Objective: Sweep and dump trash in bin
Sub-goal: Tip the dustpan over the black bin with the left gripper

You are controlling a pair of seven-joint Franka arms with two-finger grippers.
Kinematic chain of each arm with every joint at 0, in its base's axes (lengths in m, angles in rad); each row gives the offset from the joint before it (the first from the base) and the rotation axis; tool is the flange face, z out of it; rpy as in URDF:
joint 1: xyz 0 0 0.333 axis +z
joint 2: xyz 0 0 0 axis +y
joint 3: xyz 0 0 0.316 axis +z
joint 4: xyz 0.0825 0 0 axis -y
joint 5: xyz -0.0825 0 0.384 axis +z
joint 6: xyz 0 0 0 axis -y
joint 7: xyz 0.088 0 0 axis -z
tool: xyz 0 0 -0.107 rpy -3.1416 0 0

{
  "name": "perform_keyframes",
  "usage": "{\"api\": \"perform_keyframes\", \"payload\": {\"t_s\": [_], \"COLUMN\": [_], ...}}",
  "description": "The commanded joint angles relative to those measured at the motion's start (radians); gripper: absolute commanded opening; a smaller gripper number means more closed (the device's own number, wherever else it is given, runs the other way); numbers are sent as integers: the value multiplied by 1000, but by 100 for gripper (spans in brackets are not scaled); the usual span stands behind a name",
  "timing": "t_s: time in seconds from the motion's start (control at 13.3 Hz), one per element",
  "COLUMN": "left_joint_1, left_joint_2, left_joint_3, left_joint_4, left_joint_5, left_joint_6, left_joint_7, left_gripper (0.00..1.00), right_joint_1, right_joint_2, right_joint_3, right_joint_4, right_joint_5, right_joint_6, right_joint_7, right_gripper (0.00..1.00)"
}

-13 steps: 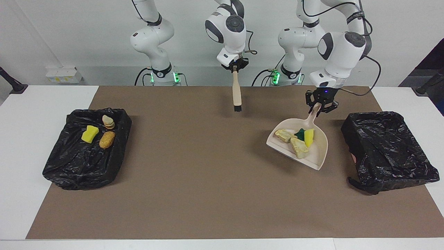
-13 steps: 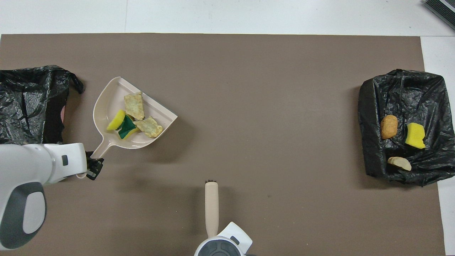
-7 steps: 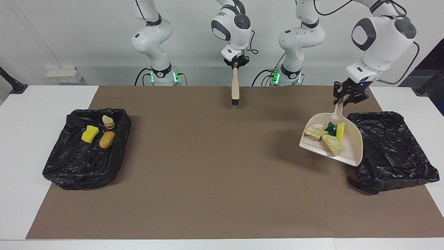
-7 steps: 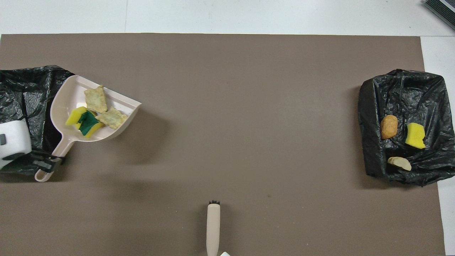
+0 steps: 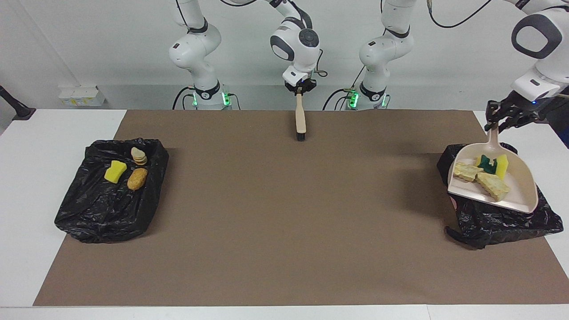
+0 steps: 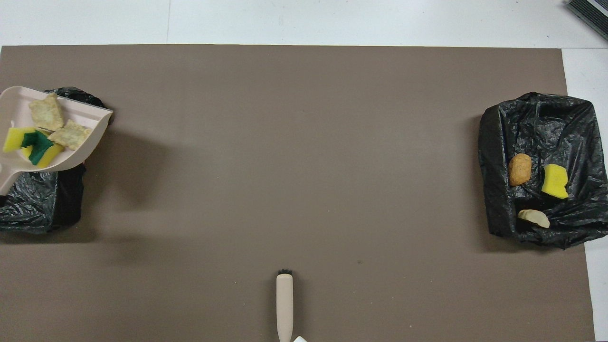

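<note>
My right gripper should stay closed on the beige brush [image 6: 284, 302]: the brush hangs above the brown mat's near edge in the overhead view. It's too early to let go, and I should first move the gripper about 8 cm outward, farther over the mat.
The beige dustpan [image 5: 521, 195] hangs over the black-lined bin [image 5: 502, 222] at the left arm's end of the table, roughly level. My left gripper [image 5: 494, 126] is shut on the top of its handle. In the pan lies trash: two tan bread-like chunks [image 5: 492, 186] and yellow-green sponge bits [image 5: 493, 163]. From overhead, the dustpan [image 6: 90, 124] with its trash [image 6: 46, 111] covers part of the bin [image 6: 33, 209]; the left gripper is out of that view. My right gripper [image 5: 301, 89] is shut on the beige brush [image 5: 300, 120], which hangs bristles-down over the mat's edge nearest the robots.
A second black-lined bin [image 5: 89, 213] stands at the right arm's end and holds a yellow sponge [image 5: 115, 171], an orange-tan lump [image 5: 137, 178] and a pale piece [image 5: 138, 155]. A brown mat [image 5: 284, 213] covers the table between the two bins.
The left arm has lifted the loaded dustpan and carried it from over the mat to over the bin at its end. The right arm has drawn the brush back toward the robots.
</note>
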Motion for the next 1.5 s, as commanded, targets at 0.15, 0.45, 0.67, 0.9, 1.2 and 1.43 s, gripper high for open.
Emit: {"api": "perform_keyframes", "payload": {"t_s": [0.15,0.45,0.67,0.9,1.2,1.43], "left_joint_1": [45,32,16,-26,-60,-87], "left_joint_2": [115,199,208,208,208,210], "left_joint_3": [-10,-11,-17,-17,-17,-19], "left_joint_4": [195,277,279,275,252,246], "left_joint_5": [236,428,531,622,771,840], "left_joint_6": [-67,-64,-34,-15,50,51], "left_joint_7": [160,277,306,337,409,437], "left_gripper": [0,0,0,0,0,0], "right_joint_1": [-78,-103,-106,-123,-138,-146], "right_joint_2": [42,54,69,95,105,106], "right_joint_3": [-1,1,1,-1,1,1], "right_joint_4": [12,21,58,115,133,133], "right_joint_5": [-30,-44,-44,-44,-45,-45], "right_joint_6": [48,47,27,-27,-50,-50], "right_joint_7": [-88,-110,-117,-114,-114,-116], "right_gripper": [0,0,12,14,26,36]}}
